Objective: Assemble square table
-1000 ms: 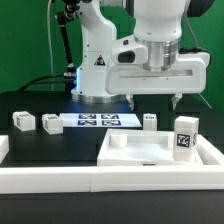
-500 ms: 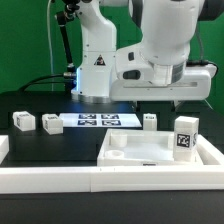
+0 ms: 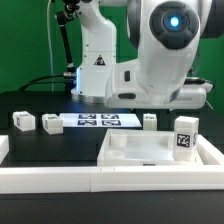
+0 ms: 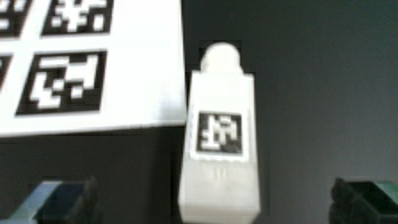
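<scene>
My fingers are above the tagged white leg in the wrist view, so it is too early to close. My gripper lowers to the leg, then closes on it.
The square tabletop (image 3: pixel 150 150), a large white slab, lies at the front on the exterior view's right. Three small white leg blocks lie on the black table, two on the left (image 3: pixel 21 121) (image 3: pixel 50 124) and one by the marker board (image 3: pixel 149 121), and one with a big tag (image 3: pixel 184 135) stands on the tabletop. In the wrist view a white leg (image 4: pixel 217 130) with a square tag lies lengthwise between my fingers. My gripper (image 4: pixel 210 200) is open, with its dark fingertips (image 4: pixel 54 200) wide on either side and clear of the leg. In the exterior view the arm's body hides the fingers.
The marker board (image 3: pixel 100 120) lies flat behind the legs; its corner shows in the wrist view (image 4: pixel 71 60) beside the leg. A long low white barrier rail (image 3: pixel 60 180) runs along the front. The robot base (image 3: pixel 95 70) stands at the back.
The wrist has turned and the arm's body has swung toward the camera. The fingers, which hung in plain view above the table a second ago, are now hidden behind it.
</scene>
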Tool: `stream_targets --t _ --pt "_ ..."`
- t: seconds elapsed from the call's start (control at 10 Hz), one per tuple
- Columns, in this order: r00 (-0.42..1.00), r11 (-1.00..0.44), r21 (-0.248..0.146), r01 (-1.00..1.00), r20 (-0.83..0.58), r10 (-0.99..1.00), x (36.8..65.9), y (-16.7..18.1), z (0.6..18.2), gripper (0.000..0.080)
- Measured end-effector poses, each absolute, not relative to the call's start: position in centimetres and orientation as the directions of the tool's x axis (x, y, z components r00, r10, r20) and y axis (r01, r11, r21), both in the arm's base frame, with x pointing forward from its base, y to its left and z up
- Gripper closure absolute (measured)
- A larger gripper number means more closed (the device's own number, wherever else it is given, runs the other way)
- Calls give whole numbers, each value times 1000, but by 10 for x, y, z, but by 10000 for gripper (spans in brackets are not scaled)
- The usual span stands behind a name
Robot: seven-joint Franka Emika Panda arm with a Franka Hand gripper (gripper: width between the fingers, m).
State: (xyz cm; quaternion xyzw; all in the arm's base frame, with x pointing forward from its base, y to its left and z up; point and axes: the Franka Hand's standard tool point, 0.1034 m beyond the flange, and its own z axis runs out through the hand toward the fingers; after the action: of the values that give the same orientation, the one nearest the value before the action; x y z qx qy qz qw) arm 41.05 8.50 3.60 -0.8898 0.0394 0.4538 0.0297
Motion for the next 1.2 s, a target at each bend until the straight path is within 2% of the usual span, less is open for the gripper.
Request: stream_targets --t 0.7,1.0,1.2 --pt "618 -995 -12 -96 -785 -50 392 84 13 151" --pt "615 -995 -4 -96 -787 -56 388 89 8 151" --pt "616 -995 -4 -97 -786 -57 388 89 8 421"
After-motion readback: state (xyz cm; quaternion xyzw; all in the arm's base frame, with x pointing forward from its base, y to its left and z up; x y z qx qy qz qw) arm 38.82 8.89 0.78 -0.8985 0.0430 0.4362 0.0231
